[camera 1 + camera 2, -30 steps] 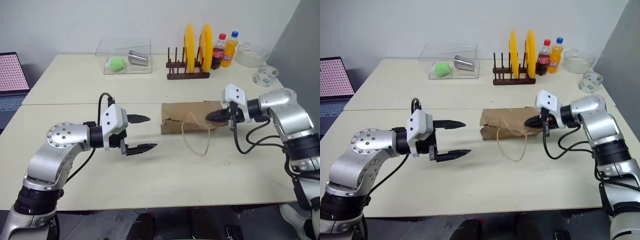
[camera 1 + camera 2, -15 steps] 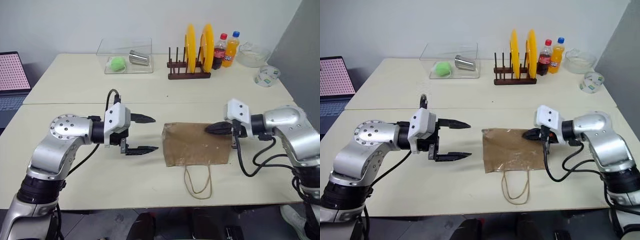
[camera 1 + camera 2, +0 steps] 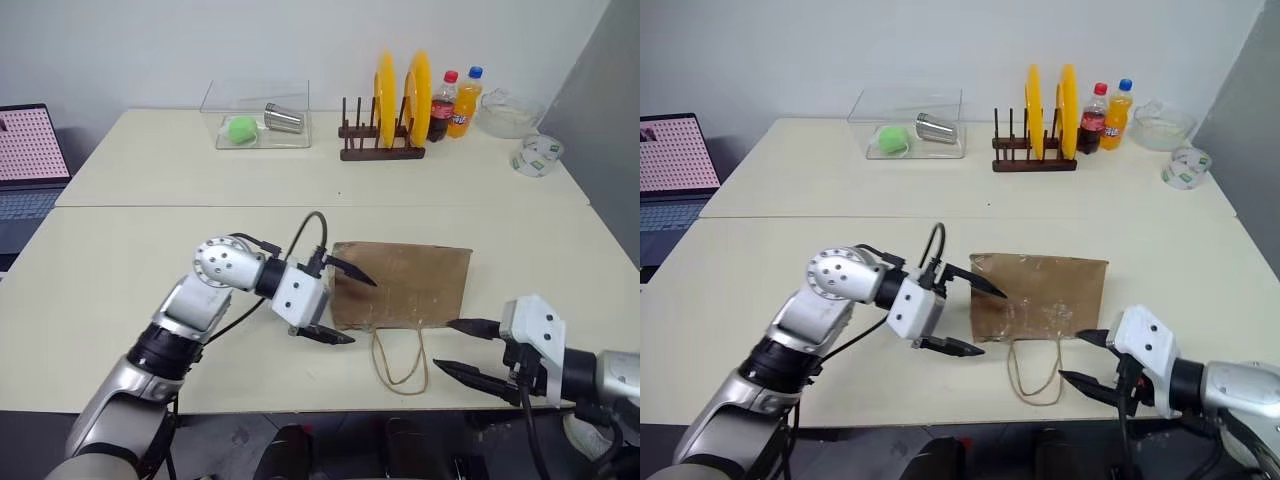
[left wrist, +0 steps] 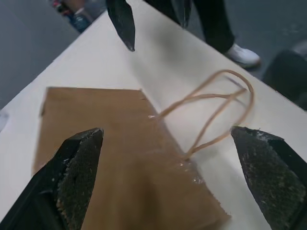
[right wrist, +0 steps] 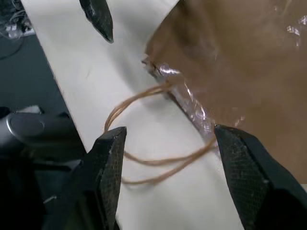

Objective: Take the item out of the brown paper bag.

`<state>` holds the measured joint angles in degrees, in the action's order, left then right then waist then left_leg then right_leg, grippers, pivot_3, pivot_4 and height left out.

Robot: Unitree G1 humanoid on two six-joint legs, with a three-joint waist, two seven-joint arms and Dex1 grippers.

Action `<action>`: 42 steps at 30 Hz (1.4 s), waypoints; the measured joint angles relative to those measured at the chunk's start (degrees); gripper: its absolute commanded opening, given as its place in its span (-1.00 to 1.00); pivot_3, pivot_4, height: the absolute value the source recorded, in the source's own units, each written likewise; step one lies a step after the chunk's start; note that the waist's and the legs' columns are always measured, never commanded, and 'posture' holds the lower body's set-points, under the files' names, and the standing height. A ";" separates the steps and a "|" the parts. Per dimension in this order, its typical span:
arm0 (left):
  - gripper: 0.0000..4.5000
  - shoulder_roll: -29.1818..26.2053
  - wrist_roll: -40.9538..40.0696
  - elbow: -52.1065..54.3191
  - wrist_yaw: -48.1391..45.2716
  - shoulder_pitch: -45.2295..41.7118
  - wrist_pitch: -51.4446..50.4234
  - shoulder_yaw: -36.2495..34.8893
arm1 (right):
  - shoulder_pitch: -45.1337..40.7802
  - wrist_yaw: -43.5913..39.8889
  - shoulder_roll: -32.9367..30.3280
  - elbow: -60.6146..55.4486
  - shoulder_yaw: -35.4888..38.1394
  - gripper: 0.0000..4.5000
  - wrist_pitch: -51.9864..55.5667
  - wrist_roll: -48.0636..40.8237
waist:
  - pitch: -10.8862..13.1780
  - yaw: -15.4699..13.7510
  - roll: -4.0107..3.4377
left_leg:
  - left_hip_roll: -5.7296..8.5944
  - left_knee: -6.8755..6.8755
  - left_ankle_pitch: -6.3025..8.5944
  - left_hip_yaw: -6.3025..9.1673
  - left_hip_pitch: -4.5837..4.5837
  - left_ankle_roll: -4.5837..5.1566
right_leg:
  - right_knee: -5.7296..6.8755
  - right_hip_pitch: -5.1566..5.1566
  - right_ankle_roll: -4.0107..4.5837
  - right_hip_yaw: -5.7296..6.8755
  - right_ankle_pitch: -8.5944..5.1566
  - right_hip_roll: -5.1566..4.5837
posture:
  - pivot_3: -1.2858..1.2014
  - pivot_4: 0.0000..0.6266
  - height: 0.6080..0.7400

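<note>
The brown paper bag lies flat, and its cord handles loop out from the bag's opening. My left gripper needs to pinch a cord handle next.
The brown paper bag lies flat on the table, its mouth and two cord handles toward the front edge. The item is hidden. My left gripper is open at the bag's left edge, one finger over the paper and the other off the near corner. In the left wrist view the bag and handles lie between its wide-spread fingers. My right gripper stands open near the front edge, just right of the handles and clear of the bag. The right wrist view shows the bag's mouth.
At the back stand a wooden rack with yellow plates, a cola and an orange soda bottle, a clear box holding a green ball and a metal cup, a glass bowl and a tape roll. A laptop sits far left.
The right gripper pulled the bag toward the front edge, let go, opened and drew back. The left gripper swung right to the bag's left edge and rolled.
</note>
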<state>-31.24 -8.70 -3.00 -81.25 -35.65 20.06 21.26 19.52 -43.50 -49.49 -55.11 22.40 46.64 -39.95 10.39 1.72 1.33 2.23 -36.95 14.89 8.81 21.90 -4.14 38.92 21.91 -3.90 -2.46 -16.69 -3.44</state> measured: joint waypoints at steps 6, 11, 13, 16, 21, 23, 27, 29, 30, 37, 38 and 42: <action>1.00 4.27 2.46 -10.68 -2.58 -3.34 11.29 3.64 | 17.93 12.29 -10.84 -0.03 3.48 0.34 -12.45 -9.73 | 0.01 0.02 0.03 | 0.01 -0.01 0.01 0.02 -0.03 0.02 | -0.02 -0.09 -0.01 0.03 0.00 0.00 | 0.03 -0.52 1.00; 1.00 9.38 5.74 -17.43 -1.13 -3.66 18.79 6.67 | 30.00 21.68 -18.17 -0.06 2.79 0.34 -24.76 -10.80 | 0.02 -0.08 0.08 | 0.04 -0.02 0.01 0.05 -0.07 0.03 | -0.08 -0.18 -0.04 0.04 0.00 -0.01 | 0.03 -0.52 1.00; 1.00 11.07 6.79 -18.46 0.04 -3.59 20.28 7.86 | 33.37 25.08 -21.16 -0.07 0.76 0.34 -29.65 -10.60 | 0.05 -0.01 0.13 | 0.02 -0.01 0.02 0.08 -0.07 0.03 | -0.09 -0.18 -0.05 0.06 -0.01 0.00 | 0.03 -0.52 1.00; 1.00 11.65 7.72 -19.95 2.01 -3.66 22.00 8.02 | 38.25 30.81 -25.79 -0.08 -2.99 0.34 -37.34 -8.89 | 0.03 0.10 0.11 | 0.01 -0.01 0.01 0.09 -0.11 0.03 | -0.07 -0.18 -0.07 0.05 -0.02 0.02 | 0.03 -0.52 1.00; 0.92 13.45 9.47 -21.97 4.48 -3.69 23.41 8.50 | 42.83 39.06 -32.02 -0.08 -9.13 0.35 -46.85 -5.45 | 0.03 0.01 0.12 | 0.04 -0.03 0.01 0.10 -0.11 0.02 | -0.14 -0.25 -0.14 0.04 -0.04 0.01 | 0.03 -0.52 1.00; 0.73 13.92 9.72 -22.22 4.84 -3.69 23.97 8.98 | 42.71 42.14 -34.60 -0.08 -11.91 0.36 -49.31 -3.98 | 0.03 0.07 0.12 | 0.03 -0.02 0.01 0.10 -0.13 0.02 | -0.13 -0.25 -0.12 0.04 -0.03 0.02 | 0.03 -0.52 1.00; 0.18 15.77 9.77 -22.20 5.82 -3.64 23.61 9.93 | 38.17 48.05 -39.02 -0.09 -17.63 0.36 -52.24 -1.82 | 0.02 0.04 0.11 | 0.03 -0.03 0.01 0.10 -0.12 0.02 | -0.14 -0.26 -0.09 0.04 -0.01 0.02 | 0.03 -0.52 1.00; -0.11 16.21 9.66 -21.92 6.00 -3.62 22.86 10.04 | 35.58 50.18 -39.86 -0.09 -19.38 0.36 -52.48 -1.23 | 0.03 0.02 0.11 | 0.03 -0.03 0.01 0.13 -0.11 0.02 | -0.15 -0.26 -0.09 0.06 -0.01 0.02 | 0.03 -0.52 1.00; -0.24 16.37 9.55 -21.69 6.23 -3.58 22.52 10.04 | 34.49 50.97 -39.90 -0.09 -20.02 0.36 -52.49 -0.65 | 0.02 0.02 0.11 | 0.03 -0.02 0.01 0.13 -0.12 0.02 | -0.15 -0.25 -0.09 0.06 -0.01 0.02 | 0.03 -0.52 1.00; -0.99 15.81 8.34 -20.04 9.06 -3.53 17.63 8.82 | 24.85 57.35 -29.29 -0.11 -22.25 0.36 -49.68 6.41 | 0.02 -0.03 0.11 | 0.04 -0.02 0.01 0.22 -0.10 0.02 | -0.19 -0.27 -0.08 0.10 -0.01 0.02 | 0.03 -0.52 1.00; -0.99 15.51 8.33 -20.04 9.44 -3.53 17.34 8.33 | 24.42 57.94 -27.12 -0.10 -21.70 0.36 -48.26 7.39 | 0.02 -0.02 0.11 | 0.04 -0.02 0.01 0.21 -0.10 0.02 | -0.18 -0.26 -0.08 0.09 -0.01 0.02 | 0.03 -0.52 1.00; -0.99 14.90 7.79 -19.98 9.85 -3.58 16.18 7.52 | 22.12 58.09 -20.51 -0.10 -19.97 0.36 -43.61 9.81 | 0.01 0.01 0.09 | 0.04 -0.02 0.01 0.20 -0.13 0.02 | -0.16 -0.28 -0.08 0.08 -0.01 0.02 | 0.03 -0.52 1.00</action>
<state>-16.34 -0.91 -22.97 -71.40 -39.22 36.23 28.78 41.64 14.59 -70.00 -55.21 2.44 3.04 -30.14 10.40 1.73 1.42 2.27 -36.97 14.91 9.01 21.77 -4.12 38.76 21.63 -3.98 -2.38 -16.70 -3.42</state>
